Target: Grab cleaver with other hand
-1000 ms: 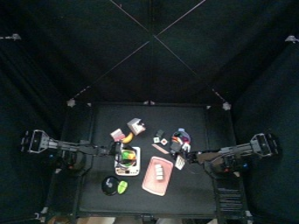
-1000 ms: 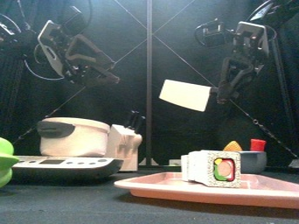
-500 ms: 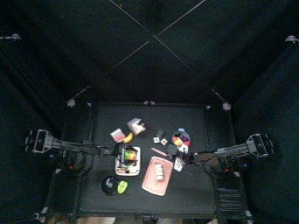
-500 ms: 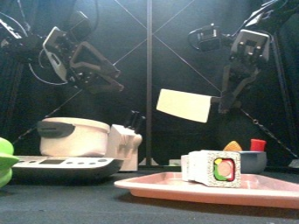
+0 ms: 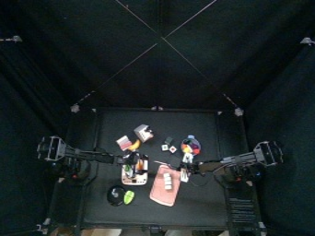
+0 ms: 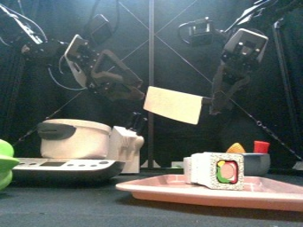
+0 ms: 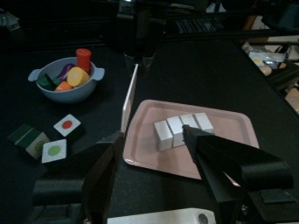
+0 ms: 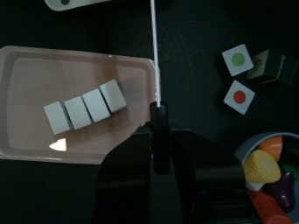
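I should next use my left gripper to grab the cleaver's blade by the loose end (image 7: 125, 121) opposite the handle, so that I can hold the cleaver at both ends over the roll on the pink tray.
The cleaver (image 6: 173, 105) hangs in mid-air above the table, its pale oblong blade tilted. My right gripper (image 6: 221, 96) is shut on its short dark handle. In the right wrist view the blade (image 8: 153, 52) is edge-on, a thin line rising from the handle between the jaws. My left gripper (image 6: 123, 87) stands open just beside the blade's free end, not closed on it. In the left wrist view its open fingers (image 7: 103, 171) frame the pink board, and a pale strip that may be the blade (image 7: 162, 216) lies close to the camera.
A pink board (image 6: 166, 187) with a cut sushi roll (image 6: 221, 170) lies at the front. A white cooker (image 6: 78, 138) stands on a dark base at the left. A bowl of toy vegetables (image 7: 65, 77) and small blocks (image 7: 68, 125) lie further back.
Both arms have come in toward the middle. The cleaver has moved left with the right gripper, and the open left gripper has dropped to the blade's free end.
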You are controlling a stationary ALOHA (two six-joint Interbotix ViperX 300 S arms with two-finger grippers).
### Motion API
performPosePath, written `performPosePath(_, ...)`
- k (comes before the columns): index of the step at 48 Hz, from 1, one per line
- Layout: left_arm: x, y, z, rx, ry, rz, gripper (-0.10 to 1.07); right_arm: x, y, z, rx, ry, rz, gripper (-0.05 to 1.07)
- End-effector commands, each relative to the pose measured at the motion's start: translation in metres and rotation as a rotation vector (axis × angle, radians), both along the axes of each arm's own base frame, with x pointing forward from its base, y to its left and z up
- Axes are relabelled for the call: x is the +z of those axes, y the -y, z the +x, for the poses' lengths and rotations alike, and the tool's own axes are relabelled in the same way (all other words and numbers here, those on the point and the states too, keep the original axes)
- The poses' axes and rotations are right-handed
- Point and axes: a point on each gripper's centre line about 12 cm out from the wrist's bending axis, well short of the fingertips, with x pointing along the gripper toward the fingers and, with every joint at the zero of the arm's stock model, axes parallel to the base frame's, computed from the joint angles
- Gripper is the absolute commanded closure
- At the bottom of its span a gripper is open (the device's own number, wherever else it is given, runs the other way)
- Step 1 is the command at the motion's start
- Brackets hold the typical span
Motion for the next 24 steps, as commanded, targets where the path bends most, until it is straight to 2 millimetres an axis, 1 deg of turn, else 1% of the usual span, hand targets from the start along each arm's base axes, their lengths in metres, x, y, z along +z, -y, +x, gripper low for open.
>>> performPosePath(1, 0.009, 0.001, 0.010, -0.020, 0.039, 0.019, 0.06, 0.011, -0.001, 0.005, 0.007, 0.039, 0.005, 0.62)
performPosePath(14, 0.004, 0.000, 0.022, -0.052, 0.066, 0.067, 0.08, 0.010, -0.008, 0.006, 0.043, 0.055, 0.003, 0.64)
performPosePath(21, 0.002, -0.001, 0.025, -0.069, 0.075, 0.131, 0.13, 0.007, -0.009, 0.005, 0.043, 0.048, 0.008, 0.65)
performPosePath(24, 0.001, -0.001, 0.025, -0.072, 0.075, 0.154, 0.17, 0.006, -0.010, 0.004, 0.043, 0.045, 0.009, 0.65)
